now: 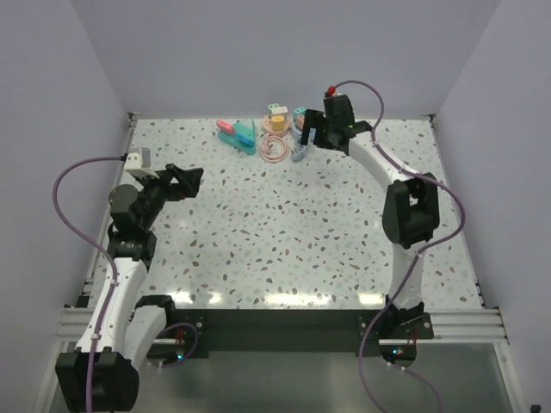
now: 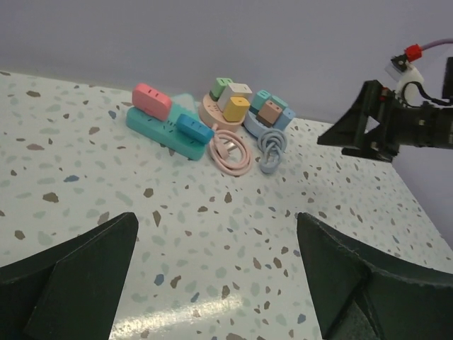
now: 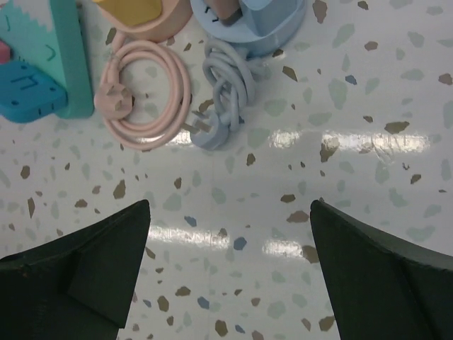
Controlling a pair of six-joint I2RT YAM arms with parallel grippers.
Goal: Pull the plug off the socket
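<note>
My right gripper grabs the blue socket by its coiled cable next, close to the socket, leaving the plugs to my left gripper.
Three sockets sit at the back of the table. A teal power strip carries a pink plug and a blue plug. A round pink socket holds green, white and yellow plugs. A round blue socket holds teal and brown plugs. My right gripper hangs open just in front of the blue socket, above its coiled blue cable, with nothing between its fingers. My left gripper is open over the table's left side, well short of the sockets.
A coiled pink cable lies in front of the pink socket, beside the blue coil. Walls close in the table at the back and both sides. Speckled tabletop stretches between the arms. The right arm shows at the right in the left wrist view.
</note>
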